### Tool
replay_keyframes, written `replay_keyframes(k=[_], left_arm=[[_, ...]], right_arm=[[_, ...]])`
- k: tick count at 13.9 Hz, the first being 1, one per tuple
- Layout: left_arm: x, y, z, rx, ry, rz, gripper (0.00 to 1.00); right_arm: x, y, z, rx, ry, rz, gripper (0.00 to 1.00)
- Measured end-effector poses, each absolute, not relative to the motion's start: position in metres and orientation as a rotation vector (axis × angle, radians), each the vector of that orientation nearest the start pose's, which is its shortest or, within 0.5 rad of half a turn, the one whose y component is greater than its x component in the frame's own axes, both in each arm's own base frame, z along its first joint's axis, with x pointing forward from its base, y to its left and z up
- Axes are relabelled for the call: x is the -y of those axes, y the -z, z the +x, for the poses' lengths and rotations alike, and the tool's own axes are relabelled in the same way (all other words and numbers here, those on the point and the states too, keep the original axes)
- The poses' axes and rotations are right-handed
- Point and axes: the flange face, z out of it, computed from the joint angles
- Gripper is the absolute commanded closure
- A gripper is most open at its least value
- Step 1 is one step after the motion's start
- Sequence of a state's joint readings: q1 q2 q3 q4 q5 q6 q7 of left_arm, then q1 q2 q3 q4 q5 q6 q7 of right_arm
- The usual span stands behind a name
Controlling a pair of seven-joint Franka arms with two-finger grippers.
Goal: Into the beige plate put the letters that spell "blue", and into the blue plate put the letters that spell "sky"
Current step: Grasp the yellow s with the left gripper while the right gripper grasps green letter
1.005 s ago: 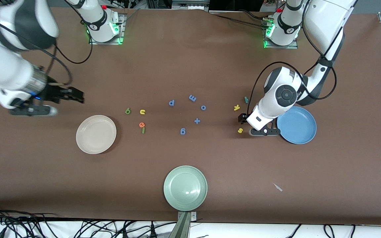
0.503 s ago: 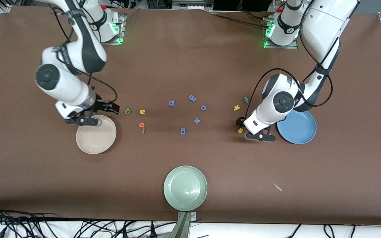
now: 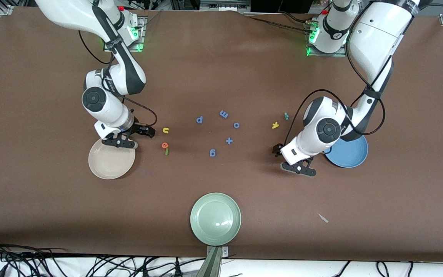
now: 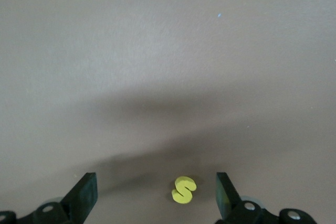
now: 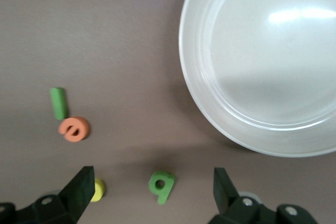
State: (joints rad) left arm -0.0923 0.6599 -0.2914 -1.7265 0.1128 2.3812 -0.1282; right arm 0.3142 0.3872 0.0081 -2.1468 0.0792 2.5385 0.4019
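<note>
My right gripper's fingers are still above the green "b", so closing now would miss. My right gripper lowers first, then closes on the "b".
My right gripper [image 3: 147, 132] hangs open over the dark green "b" [image 5: 161, 185], which lies between its fingers [image 5: 81, 188] in the right wrist view and is hidden in the front view. Beside it are the beige plate [image 3: 111, 158], the yellow "u" [image 3: 165, 130], the orange "e" [image 3: 164, 145] and the green "l" [image 3: 166, 152]. My left gripper [image 3: 277, 151] is open around the yellow "s" [image 4: 184, 190], without touching it. The yellow "k" [image 3: 275, 125] and teal "y" [image 3: 285, 115] lie farther from the front camera. The blue plate [image 3: 350, 154] is partly under the left arm.
Several blue letters, among them a "p" [image 3: 199, 119], an "m" [image 3: 223, 114] and an "o" [image 3: 236, 125], lie mid-table with a plus sign [image 3: 229, 141]. A pale green plate [image 3: 215, 218] sits near the front edge. A small white scrap [image 3: 323, 218] lies toward the left arm's end.
The right arm has swung in from its end of the table to over the "b" beside the beige plate. The left gripper has shifted over the "s" and opened slightly wider.
</note>
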Motion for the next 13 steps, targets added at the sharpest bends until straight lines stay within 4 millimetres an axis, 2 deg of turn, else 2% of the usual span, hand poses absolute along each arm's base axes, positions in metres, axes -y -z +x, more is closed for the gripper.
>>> replay_keyframes(k=[2, 5, 6, 7, 10, 13], left_arm=[[0.234, -0.216, 0.632, -0.568, 0.001, -3.19, 0.04], [0.243, -0.206, 0.626, -0.642, -0.022, -3.178, 0.04], [0.248, -0.203, 0.624, -0.654, -0.029, -3.176, 0.11], [0.253, -0.201, 0.621, -0.666, -0.034, -3.174, 0.13], [0.264, -0.196, 0.616, -0.725, -0.038, -3.14, 0.13], [0.262, -0.186, 0.614, -0.769, -0.048, -3.097, 0.13]], right_arm=[[-0.178, -0.204, 0.531, -0.257, -0.017, -3.087, 0.01], [-0.19, -0.194, 0.516, -0.32, -0.042, -3.089, 0.01], [-0.194, -0.193, 0.513, -0.328, -0.046, -3.09, 0.01], [-0.196, -0.192, 0.511, -0.329, -0.046, -3.09, 0.02], [-0.195, -0.185, 0.51, -0.334, -0.023, -3.086, 0.1], [-0.194, -0.174, 0.508, -0.336, -0.025, -3.088, 0.26]])
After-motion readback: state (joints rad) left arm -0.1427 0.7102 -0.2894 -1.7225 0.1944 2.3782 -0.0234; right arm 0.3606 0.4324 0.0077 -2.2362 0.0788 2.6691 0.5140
